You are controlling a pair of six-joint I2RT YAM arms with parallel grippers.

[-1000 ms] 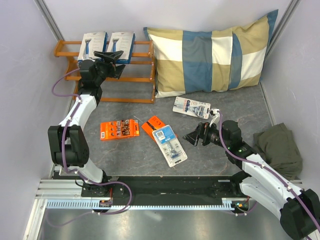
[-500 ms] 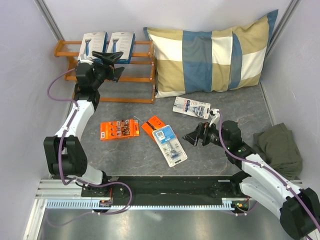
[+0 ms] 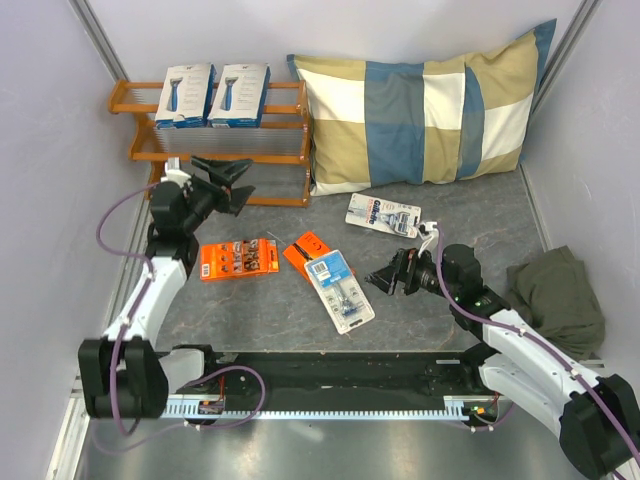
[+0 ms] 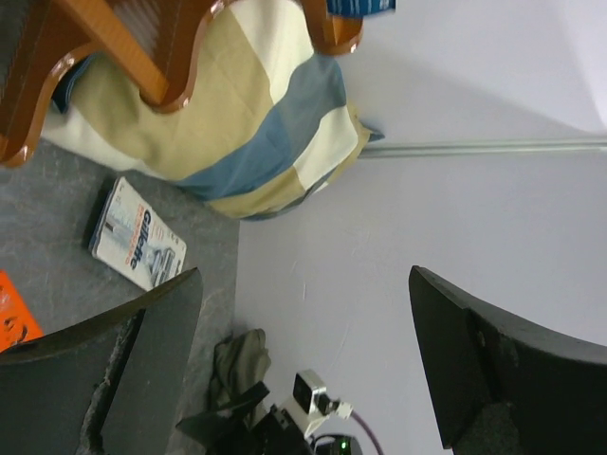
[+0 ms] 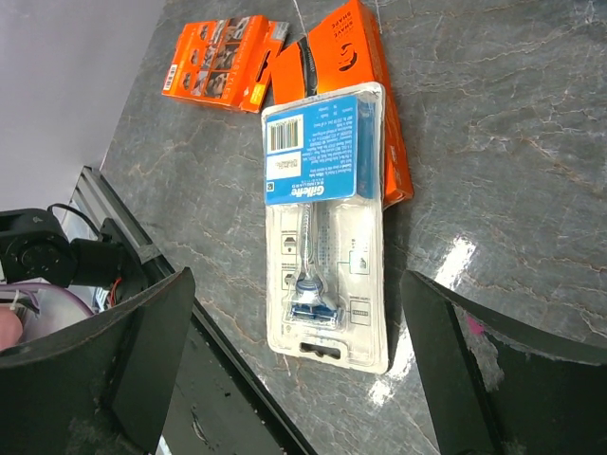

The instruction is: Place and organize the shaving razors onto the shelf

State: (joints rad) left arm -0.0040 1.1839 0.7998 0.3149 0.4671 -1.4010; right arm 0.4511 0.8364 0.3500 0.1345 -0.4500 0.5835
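Note:
I will grab the clear blister pack with my right gripper by its raised middle over the razor (image 3: 342,295) (image 5: 318,261). The pack's edges will then stay free for handing it over to my left gripper.
Two white razor boxes (image 3: 186,95) (image 3: 243,95) stand side by side on the top tier of the orange-brown shelf (image 3: 285,147). On the table lie an orange pack (image 3: 238,258), a second orange pack (image 3: 303,245) partly under a clear blister pack (image 3: 340,290), and another blister pack (image 3: 384,214) near the pillow. My left gripper (image 3: 238,185) hangs open and empty in front of the shelf's lower tier. My right gripper (image 3: 383,277) is open just right of the blister pack (image 5: 327,227), which lies between its fingers (image 5: 104,379) in the wrist view, untouched.
A blue-and-beige checked pillow (image 3: 425,110) leans against the back wall right of the shelf. A crumpled olive cloth (image 3: 560,300) lies at the right edge. The left wrist view shows the shelf's wooden end (image 4: 114,47), the pillow (image 4: 237,123) and the far blister pack (image 4: 137,242).
My left arm has drawn back and down from the shelf's top tier toward the table, its jaws spreading wider. The two boxes stay on top. The right arm has barely moved.

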